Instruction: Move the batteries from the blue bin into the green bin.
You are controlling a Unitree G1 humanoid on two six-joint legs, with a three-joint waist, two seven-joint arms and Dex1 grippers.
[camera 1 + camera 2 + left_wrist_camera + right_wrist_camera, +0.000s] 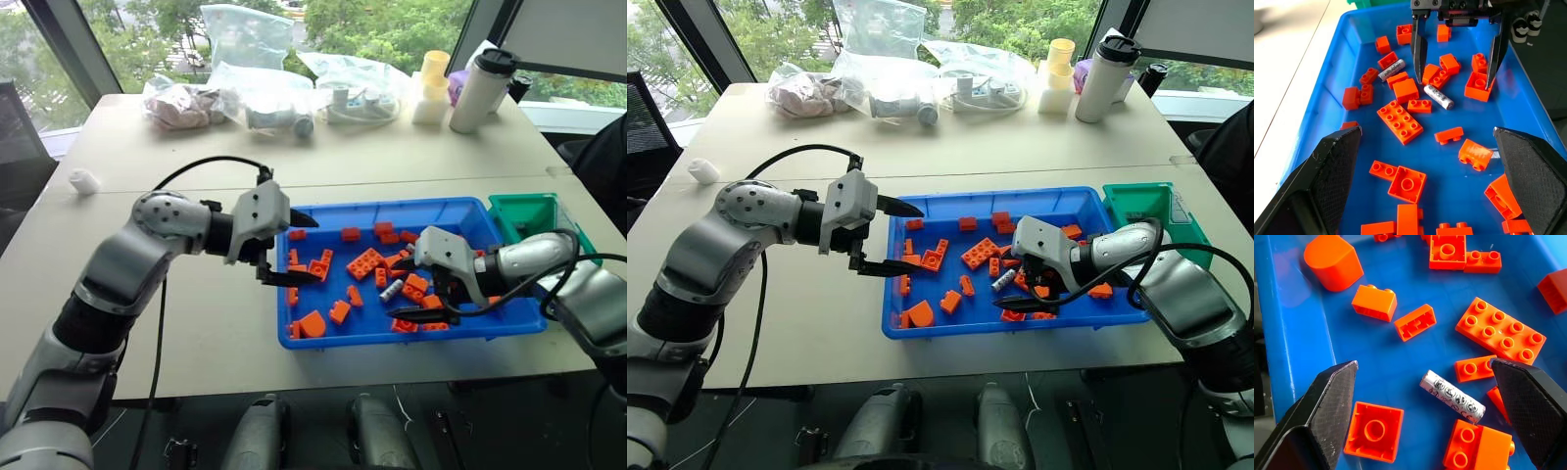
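Note:
My right gripper moves down before closing on the silver battery point(392, 291), since my fingers are above it and the blue bin's bottom shows between them.
The blue bin point(323, 213) lies on the table's right half, strewn with orange bricks point(365, 262). One of the batteries point(1452, 396) lies on the bin floor between the open fingers of my right gripper point(396, 291), which hangs low over it without touching. A second battery point(1391, 70) lies farther along among the bricks. My left gripper point(917, 238) hovers open and empty over the bin's left rim, pointing toward the right gripper. The green bin point(524, 213) stands against the blue bin's far right corner.
Clear plastic bags point(250, 98), a white bottle point(482, 90) and yellow cups point(432, 86) line the table's far edge. A small white object point(84, 181) sits at the far left. Black cables trail from both arms.

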